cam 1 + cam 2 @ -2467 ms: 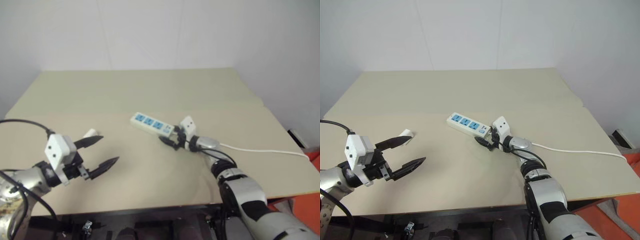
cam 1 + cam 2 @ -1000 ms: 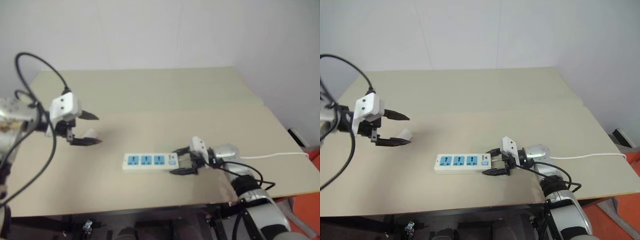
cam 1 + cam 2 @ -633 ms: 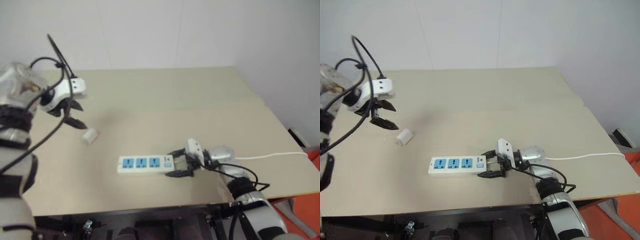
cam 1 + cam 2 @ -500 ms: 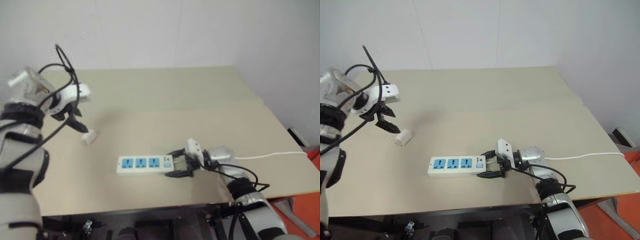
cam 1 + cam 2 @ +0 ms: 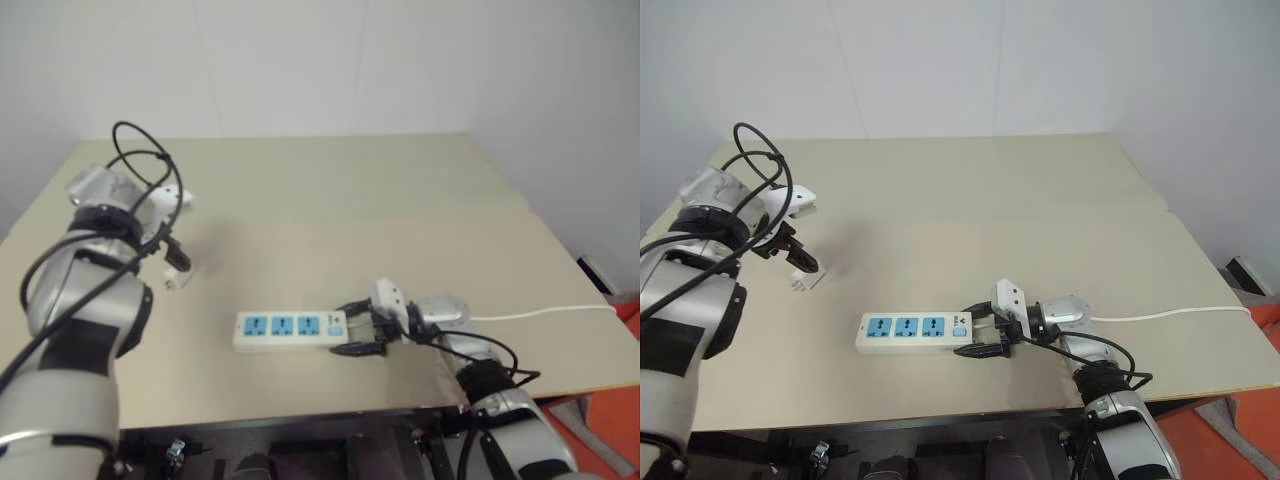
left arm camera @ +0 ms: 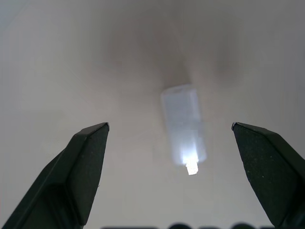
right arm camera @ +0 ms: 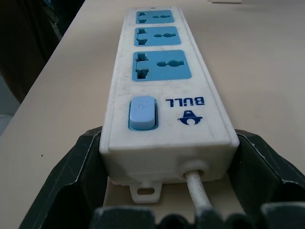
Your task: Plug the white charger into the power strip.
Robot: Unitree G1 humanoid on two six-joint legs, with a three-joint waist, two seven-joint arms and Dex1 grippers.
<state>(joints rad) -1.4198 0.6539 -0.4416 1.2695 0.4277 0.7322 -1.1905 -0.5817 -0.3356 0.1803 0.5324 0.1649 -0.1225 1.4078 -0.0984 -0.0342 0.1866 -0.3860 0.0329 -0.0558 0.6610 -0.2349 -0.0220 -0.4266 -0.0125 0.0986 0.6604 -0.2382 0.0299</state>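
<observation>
My left gripper should move lower before it closes on the white charger point(image 5: 179, 278). Its fingers stop above the charger, so they would miss it if they closed now.
The white charger point(image 5: 806, 278) lies flat on the tan table point(image 5: 330, 200) at the left, its prongs showing in the left wrist view. My left gripper point(image 5: 792, 252) hangs open just above it, pointing steeply down, and the charger point(image 6: 183, 125) lies between the two black fingers point(image 6: 83, 164) without touching either. The power strip point(image 5: 290, 328) lies near the table's front edge with three blue sockets facing up. My right gripper point(image 5: 357, 326) is shut on its switch end, one finger point(image 7: 71, 181) pressed against each side of the power strip point(image 7: 162, 81).
The strip's thin white cord point(image 5: 545, 311) runs right from the switch end, off the table's right edge. A black cable point(image 5: 140, 160) loops over my left arm. Open tabletop lies between the charger and the strip.
My left gripper has come down and forward and rolled, ending right over the charger. My right gripper earlier pushed the strip slightly left near the front edge; it has held still since.
</observation>
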